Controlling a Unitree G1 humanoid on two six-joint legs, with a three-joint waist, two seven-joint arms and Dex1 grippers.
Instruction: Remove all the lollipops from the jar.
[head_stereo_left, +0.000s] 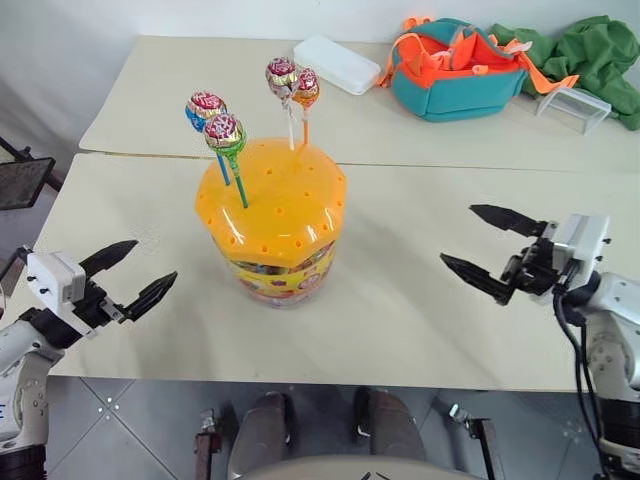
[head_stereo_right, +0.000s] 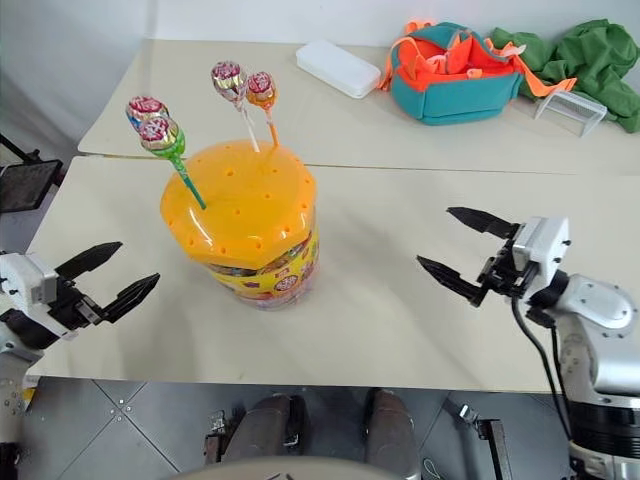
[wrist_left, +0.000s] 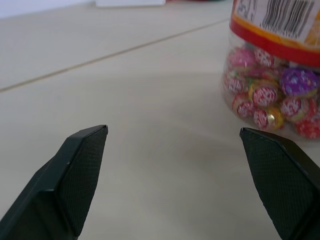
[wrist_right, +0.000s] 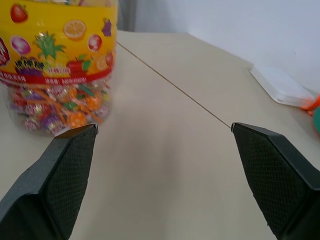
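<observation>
The blue lollipop next needs to be grabbed by its blue stick (head_stereo_left: 224, 172) with my left gripper, since the green lollipop's head (head_stereo_left: 224, 132) crowds the blue lollipop's round head.
The jar (head_stereo_left: 275, 225) stands upright in the middle of the beige table (head_stereo_left: 420, 300), a clear tub with a domed orange lid and a yellow label band. Several lollipops stand with their sticks in the lid's holes: a blue-stick one (head_stereo_left: 204, 108) and a green-stick one (head_stereo_left: 226, 134) on the left, a white-stick one (head_stereo_left: 282, 75) and an orange-stick one (head_stereo_left: 306, 89) at the back. My left gripper (head_stereo_left: 140, 275) hovers open to the jar's left, nothing between its fingers. My right gripper (head_stereo_left: 485, 245) hovers open to the jar's right, also holding nothing. Wrapped candies fill the jar's bottom (wrist_left: 272, 102).
A second table behind carries a white flat box (head_stereo_left: 337, 63), a teal and orange bag (head_stereo_left: 455, 70), green cloth (head_stereo_left: 590, 50) and a clear small container (head_stereo_left: 572, 108). A seam runs between the two tables behind the jar.
</observation>
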